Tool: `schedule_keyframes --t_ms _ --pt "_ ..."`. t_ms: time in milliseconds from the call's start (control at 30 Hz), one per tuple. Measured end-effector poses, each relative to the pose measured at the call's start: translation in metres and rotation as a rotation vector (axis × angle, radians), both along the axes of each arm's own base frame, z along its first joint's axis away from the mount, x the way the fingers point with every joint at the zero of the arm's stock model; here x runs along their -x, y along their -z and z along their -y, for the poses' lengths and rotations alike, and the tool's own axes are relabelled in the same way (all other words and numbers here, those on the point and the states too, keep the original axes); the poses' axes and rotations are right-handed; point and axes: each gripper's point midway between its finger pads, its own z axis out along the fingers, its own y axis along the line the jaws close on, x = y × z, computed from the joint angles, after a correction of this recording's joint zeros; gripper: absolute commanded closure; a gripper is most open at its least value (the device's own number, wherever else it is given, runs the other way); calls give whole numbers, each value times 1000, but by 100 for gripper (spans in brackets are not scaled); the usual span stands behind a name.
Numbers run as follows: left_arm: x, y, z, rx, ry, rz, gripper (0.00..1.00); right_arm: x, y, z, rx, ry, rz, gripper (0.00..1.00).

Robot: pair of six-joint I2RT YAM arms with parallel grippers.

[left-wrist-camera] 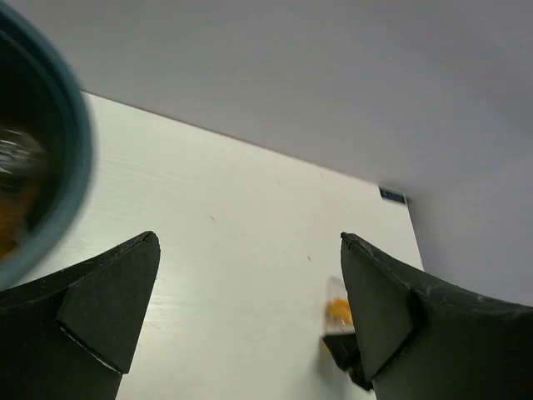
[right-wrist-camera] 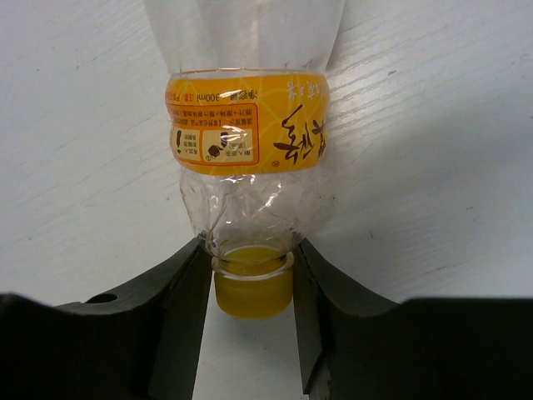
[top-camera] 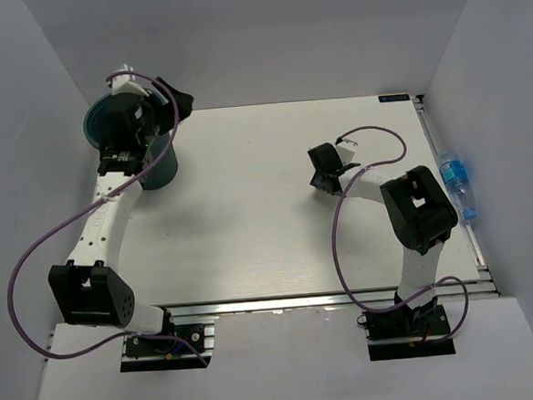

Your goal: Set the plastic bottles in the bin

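Both fingers of my right gripper are pinching the clear bottle's neck above the yellow cap [right-wrist-camera: 254,292]. The bottle would come up too if I lifted my right gripper now.
My right gripper [right-wrist-camera: 250,250] is shut on the neck of a clear bottle with an orange label [right-wrist-camera: 247,133], just above its yellow cap [right-wrist-camera: 254,292]. The bottle is low over the white table. In the top view the right gripper [top-camera: 322,173] is right of the table's middle, and the bottle hardly shows there. The dark teal bin [top-camera: 161,166] stands at the far left. My left gripper [top-camera: 175,96] is open and empty beside the bin's rim [left-wrist-camera: 71,142]. Blurred orange and clear shapes lie inside the bin. A clear bottle with a blue label [top-camera: 456,184] lies beyond the table's right edge.
Grey walls close in the table [top-camera: 250,219] at the left, back and right. A metal rail runs along the right edge next to the blue-label bottle. In the left wrist view the held orange bottle [left-wrist-camera: 337,308] shows far across the table.
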Motion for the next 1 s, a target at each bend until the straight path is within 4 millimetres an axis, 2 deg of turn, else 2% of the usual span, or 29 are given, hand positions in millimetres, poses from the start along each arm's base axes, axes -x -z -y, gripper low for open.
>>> schedule_keyframes --t_ms 100,200,300,367,533,600,667,767,833,1000 --pt "4 6 33 -8 89 -9 2 0 1 2 31 -32 -2 83" --pt "5 7 45 -4 121 -6 2 3 -1 2 80 -113 -6 85" --pt "3 15 58 1 169 -18 2 11 -10 -6 93 -271 -7 89" --pt "1 26 77 18 247 -34 2 17 -28 -21 62 -412 22 89" --pt "11 76 146 69 456 -134 2 29 -113 -59 -66 -661 232 89" --pt "17 87 172 92 507 -154 2 34 -141 -72 -105 -731 297 89" --pt "22 86 195 120 555 -142 2 38 -162 -84 -143 -801 340 89" --pt "33 77 227 177 644 -110 2 47 -179 -97 -194 -887 367 89" --pt "36 72 240 219 694 -92 2 53 -184 -102 -218 -923 358 89" --pt "35 67 251 290 740 -70 2 65 -198 -106 -257 -983 365 89"
